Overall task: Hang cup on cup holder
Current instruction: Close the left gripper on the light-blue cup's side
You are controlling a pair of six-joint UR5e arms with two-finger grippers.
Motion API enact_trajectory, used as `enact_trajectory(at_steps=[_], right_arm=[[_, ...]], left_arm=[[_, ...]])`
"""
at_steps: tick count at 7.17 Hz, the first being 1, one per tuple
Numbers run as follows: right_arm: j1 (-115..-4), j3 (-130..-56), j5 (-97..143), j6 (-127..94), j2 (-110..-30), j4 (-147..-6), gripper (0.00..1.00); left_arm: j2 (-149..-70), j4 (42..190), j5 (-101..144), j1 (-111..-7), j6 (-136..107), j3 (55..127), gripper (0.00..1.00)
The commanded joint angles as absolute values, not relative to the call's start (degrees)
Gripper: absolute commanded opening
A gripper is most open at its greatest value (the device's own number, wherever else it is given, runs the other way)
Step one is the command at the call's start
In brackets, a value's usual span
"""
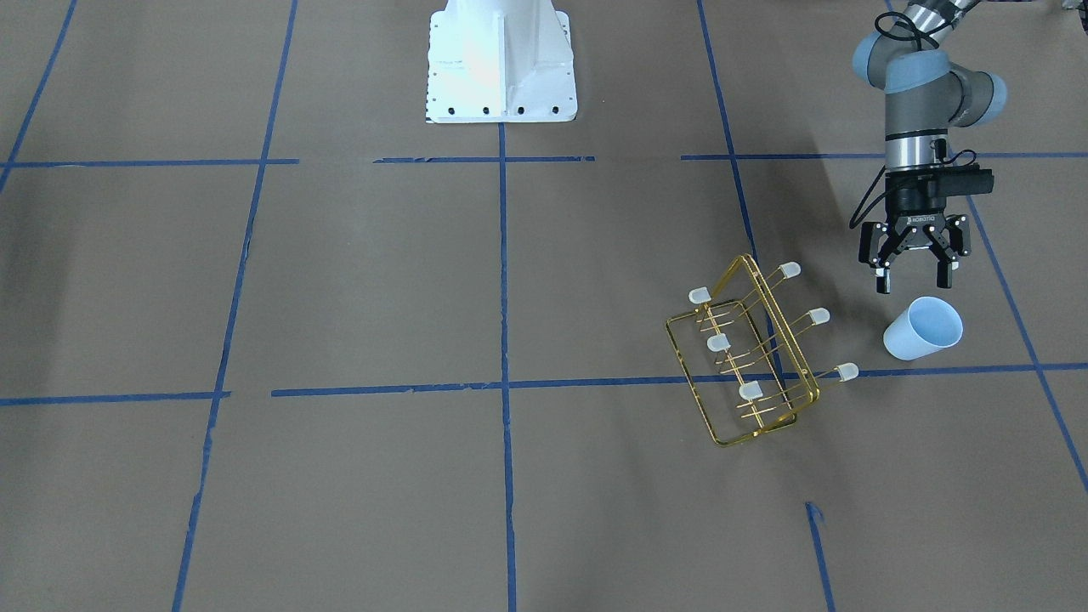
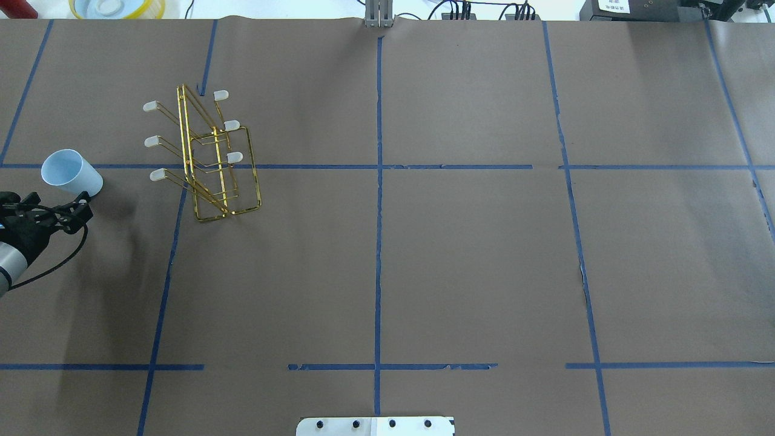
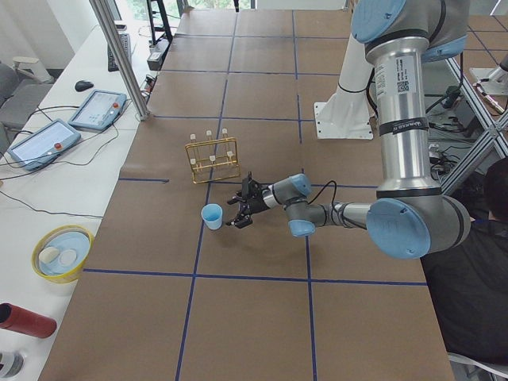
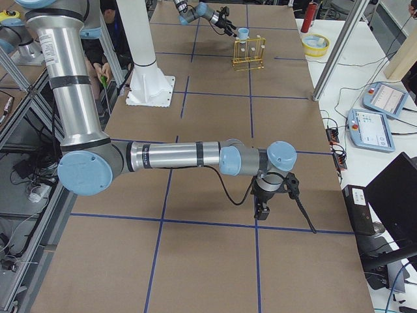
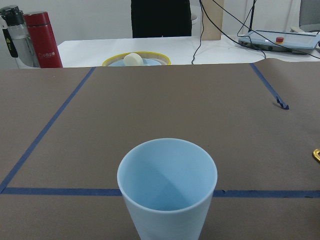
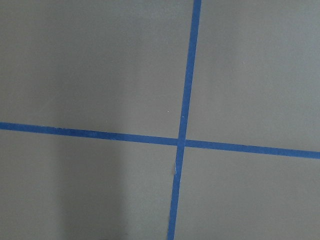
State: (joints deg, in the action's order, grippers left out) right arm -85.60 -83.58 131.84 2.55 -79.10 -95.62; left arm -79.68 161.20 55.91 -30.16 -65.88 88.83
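The cup's opening [image 1: 933,320] should stay free to slip onto the peg of the cup holder. My left gripper should pick up the cup by its side next.
The pale blue cup [image 1: 924,329] stands upright, mouth up, on the brown table at my left; it fills the bottom of the left wrist view [image 5: 167,187]. My left gripper [image 1: 914,280] is open and empty, low over the table just on the robot's side of the cup, apart from it. The gold wire cup holder [image 1: 748,353] stands a little toward the table's middle from the cup, its white-capped prongs bare [image 2: 206,154]. My right gripper [image 4: 264,205] shows only in the exterior right view, far from both; I cannot tell whether it is open.
A yellow-rimmed bowl [image 5: 135,60] and a red bottle [image 5: 42,40] stand on the white side table beyond the table's end. The white robot base [image 1: 501,64] is at mid-table. Blue tape lines cross the brown paper.
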Motion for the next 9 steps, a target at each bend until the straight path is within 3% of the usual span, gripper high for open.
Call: enact_trajectory(at_steps=[1, 9], right_arm=[[-85.6, -83.6, 131.8, 2.5, -79.1, -95.6, 1.00], [-85.6, -83.6, 131.8, 2.5, -79.1, -95.6, 1.00]], left_arm=[[-82.3, 162.9, 58.1, -32.4, -63.3, 85.8, 0.98], [-90.2, 170.5, 63.1, -38.1, -58.8, 73.2, 0.98]])
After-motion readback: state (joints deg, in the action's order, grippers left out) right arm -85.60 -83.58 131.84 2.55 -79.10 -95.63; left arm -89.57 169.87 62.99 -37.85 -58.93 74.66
